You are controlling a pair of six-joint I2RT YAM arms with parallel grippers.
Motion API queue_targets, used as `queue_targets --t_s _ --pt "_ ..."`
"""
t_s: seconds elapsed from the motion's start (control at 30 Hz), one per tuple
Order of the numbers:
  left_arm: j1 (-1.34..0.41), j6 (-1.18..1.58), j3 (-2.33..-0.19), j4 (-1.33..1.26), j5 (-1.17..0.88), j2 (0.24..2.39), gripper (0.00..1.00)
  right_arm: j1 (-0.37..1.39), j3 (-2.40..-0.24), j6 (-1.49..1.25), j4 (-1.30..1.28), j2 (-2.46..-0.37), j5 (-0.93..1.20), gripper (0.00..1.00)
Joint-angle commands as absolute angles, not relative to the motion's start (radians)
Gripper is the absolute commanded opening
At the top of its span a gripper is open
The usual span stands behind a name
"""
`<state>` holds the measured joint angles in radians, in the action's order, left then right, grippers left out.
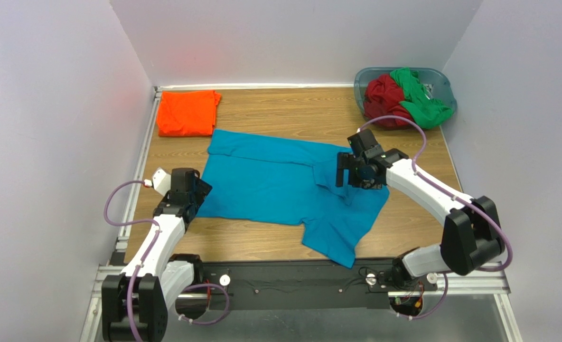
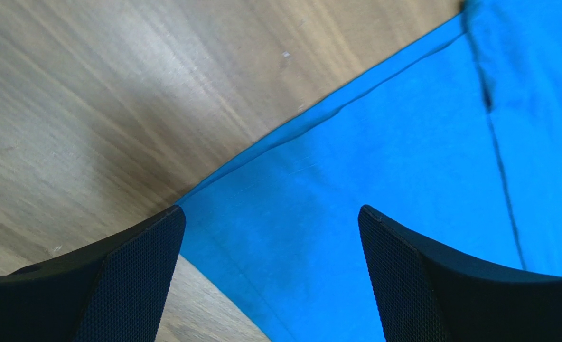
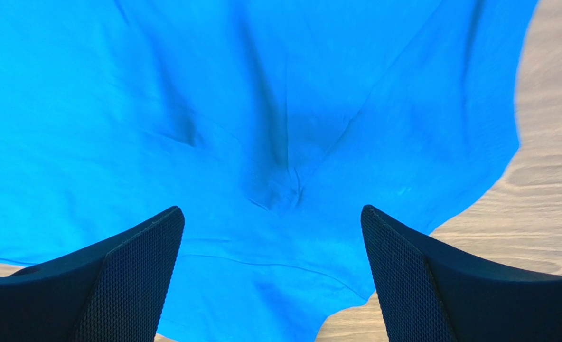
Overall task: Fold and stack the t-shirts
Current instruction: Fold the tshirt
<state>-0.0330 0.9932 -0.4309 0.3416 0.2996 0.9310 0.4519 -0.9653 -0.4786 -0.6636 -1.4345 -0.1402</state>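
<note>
The robot will next use its left gripper to grab the teal-blue t-shirt (image 1: 277,182) by its near hem corner, so that it can fold that side over the t-shirt's body.
A teal-blue t-shirt (image 1: 277,182) lies spread and creased across the middle of the table. A folded orange t-shirt (image 1: 187,112) lies at the back left. A dark red t-shirt (image 1: 384,96) and a green t-shirt (image 1: 419,100) sit crumpled in the tub. My left gripper (image 1: 197,187) is open over the blue shirt's left hem; in the left wrist view (image 2: 271,221) the hem corner (image 2: 212,214) lies between the fingers. My right gripper (image 1: 349,174) is open above the shirt's right part; the right wrist view (image 3: 271,221) shows creased blue cloth (image 3: 284,178) below it.
A grey-blue plastic tub (image 1: 441,82) stands at the back right corner. White walls close in the table on the left, back and right. Bare wood (image 1: 419,214) shows in front of and right of the blue shirt.
</note>
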Motion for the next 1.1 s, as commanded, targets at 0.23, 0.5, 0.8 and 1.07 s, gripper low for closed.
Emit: queue_targets --t_s 0.23,0.5,0.8,1.07 --pt "-0.031 1.077 -0.422 0.397 0.342 0.995 0.77 0.459 -1.012 -0.445 -0.67 -1.381 -0.238 1.0" --pt "-0.031 1.086 -0.44 0.434 0.249 1.037 0.66 0.457 -1.029 -0.423 -0.67 -1.385 -0.203 1.0" --pt "-0.031 1.103 -0.485 0.465 0.301 1.124 0.57 0.457 -1.025 -0.408 -0.669 -1.381 -0.192 1.0" --pt "-0.031 1.081 -0.492 0.462 0.299 1.144 0.13 0.456 -1.023 -0.407 -0.664 -1.39 -0.186 1.0"
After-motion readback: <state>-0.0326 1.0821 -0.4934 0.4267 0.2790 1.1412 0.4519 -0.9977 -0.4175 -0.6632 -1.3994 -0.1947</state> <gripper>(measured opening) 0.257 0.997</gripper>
